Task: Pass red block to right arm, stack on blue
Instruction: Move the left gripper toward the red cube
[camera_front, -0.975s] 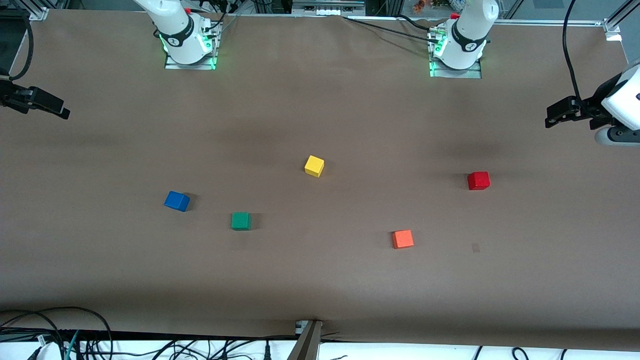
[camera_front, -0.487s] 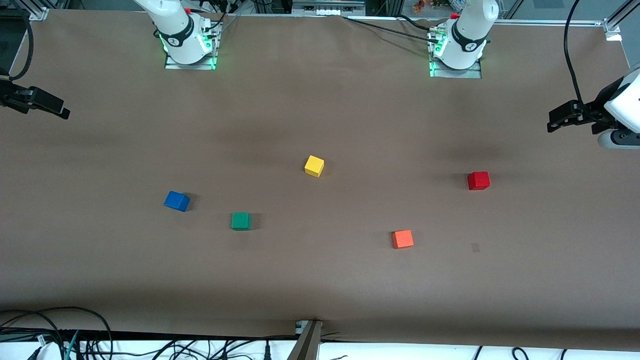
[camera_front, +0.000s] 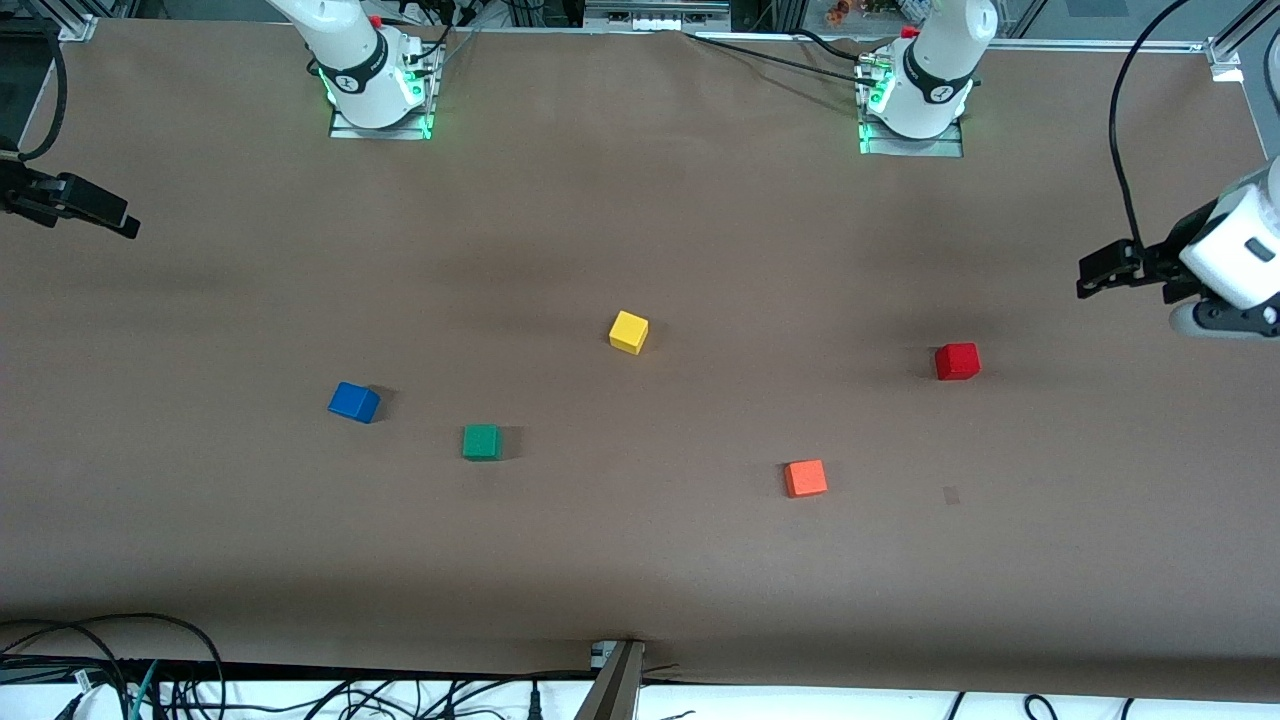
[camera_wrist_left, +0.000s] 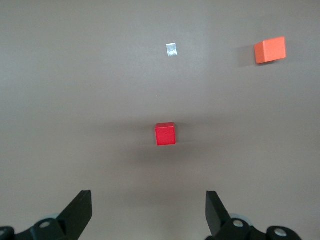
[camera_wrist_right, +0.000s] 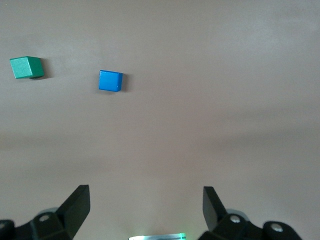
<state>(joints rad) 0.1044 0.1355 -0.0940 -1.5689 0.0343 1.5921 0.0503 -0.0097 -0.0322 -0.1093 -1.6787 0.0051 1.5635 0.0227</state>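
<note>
I will grab the red block (camera_front: 957, 361) by its opposite sides with my left gripper next, to pass it to my right arm.
The red block (camera_front: 957, 361) sits on the brown table toward the left arm's end; it also shows in the left wrist view (camera_wrist_left: 165, 134). My left gripper (camera_front: 1092, 274) hangs open and empty above the table beside the red block, apart from it; in its wrist view (camera_wrist_left: 148, 210) the fingers stand wide apart. The blue block (camera_front: 353, 402) sits toward the right arm's end and shows in the right wrist view (camera_wrist_right: 110, 81). My right gripper (camera_front: 118, 221) waits open and empty at that end's table edge, also seen in its own wrist view (camera_wrist_right: 145, 207).
A yellow cube (camera_front: 628, 332) sits mid-table. A green cube (camera_front: 481, 441) lies beside the blue block, also in the right wrist view (camera_wrist_right: 26, 67). An orange cube (camera_front: 805, 478) lies nearer the front camera than the red block, next to a small grey patch (camera_front: 951, 494).
My left gripper has moved lower in the front view and closer to the red block. The right arm and all cubes have not moved.
</note>
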